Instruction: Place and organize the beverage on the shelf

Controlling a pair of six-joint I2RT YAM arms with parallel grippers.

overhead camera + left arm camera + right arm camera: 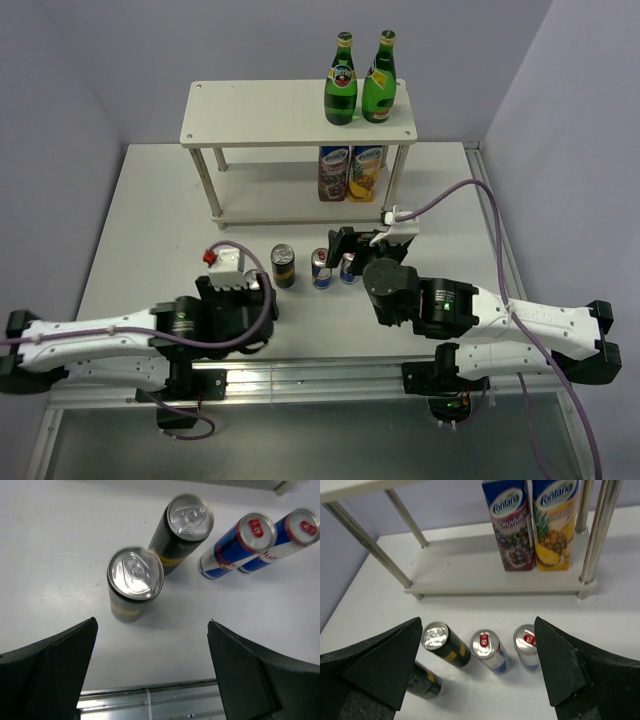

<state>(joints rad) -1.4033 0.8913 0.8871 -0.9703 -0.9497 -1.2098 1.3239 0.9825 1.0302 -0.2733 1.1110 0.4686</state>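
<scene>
My left gripper will next take hold of the closer dark can by its side under the can's silver rim (127, 605). The can's base then stays free to rest on the shelf's lower board.
Two green glass bottles (341, 82) (379, 80) stand on the right of the shelf's top board (260, 112). Two dark cans (135, 575) (187, 517) and two blue-and-silver cans (255, 530) (300, 527) stand on the table in front of the shelf. My left gripper (152, 621) is open and empty, above the table just nearer than the closer dark can. My right gripper (478, 620) is open and empty, hovering over the blue-and-silver cans (485, 644) (526, 639). In the top view one dark can (283, 265) is partly hidden by my left gripper.
Two juice cartons (508, 525) (555, 522) stand at the right end of the shelf's lower board (470, 575), beside a metal leg (594, 535). The table's front metal rail (150, 700) runs just behind my left fingers. A cable loops over the table at the right (450, 195).
</scene>
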